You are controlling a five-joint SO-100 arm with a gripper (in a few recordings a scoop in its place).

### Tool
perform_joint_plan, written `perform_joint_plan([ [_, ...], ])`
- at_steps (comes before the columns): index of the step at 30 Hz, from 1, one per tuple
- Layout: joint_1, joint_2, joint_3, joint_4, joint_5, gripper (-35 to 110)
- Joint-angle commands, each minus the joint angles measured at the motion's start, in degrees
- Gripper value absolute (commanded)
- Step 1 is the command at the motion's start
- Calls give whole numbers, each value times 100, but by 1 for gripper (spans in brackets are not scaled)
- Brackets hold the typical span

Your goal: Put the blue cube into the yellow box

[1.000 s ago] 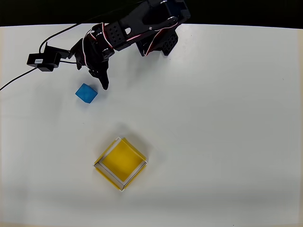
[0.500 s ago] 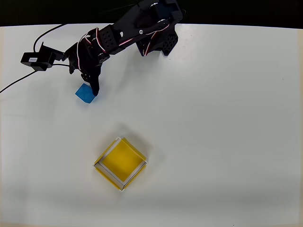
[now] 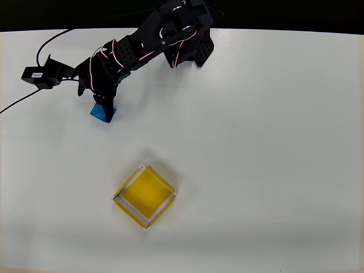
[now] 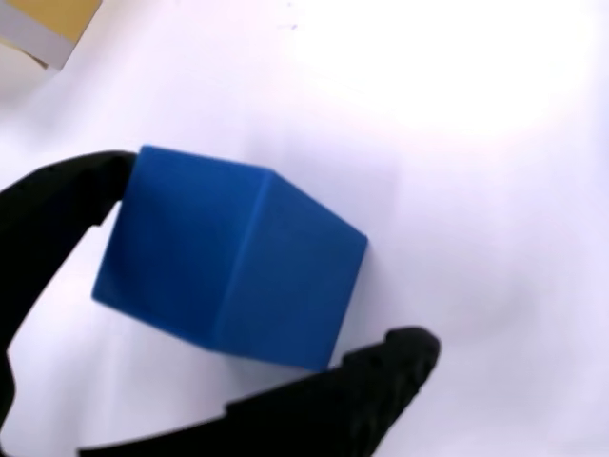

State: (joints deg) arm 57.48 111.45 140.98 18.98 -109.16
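My gripper grabs the opposite sides of the blue cube next, to put it into the yellow box.
The blue cube lies on the white table at the left of the overhead view, partly covered by my black gripper coming down over it from above. In the wrist view the cube sits between my two black fingers, one at its upper left corner and one along its lower edge. The gripper is open around the cube, which rests on the table. The yellow box stands below and to the right of the cube, well apart from it. A corner of the box shows at the wrist view's top left.
A small black module on a cable lies left of the gripper. The arm's base stands at the table's far edge, with black beyond it. White tabletop spreads to the right and below.
The gripper has swung left and down from beside the cube to over it, with its fingers now on either side. The cube and the box have not moved.
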Motion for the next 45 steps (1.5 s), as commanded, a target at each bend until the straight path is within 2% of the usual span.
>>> perform_joint_plan([
  [1, -97, 79, -378, -334, 26, 54],
  [12, -396, -114, -193, -606, 149, 53],
  [26, -492, -105, 369, -694, -299, 49],
  [37, -439, -105, 475, -756, -483, 35],
  [45, -439, -35, 536, -905, -527, 32],
])
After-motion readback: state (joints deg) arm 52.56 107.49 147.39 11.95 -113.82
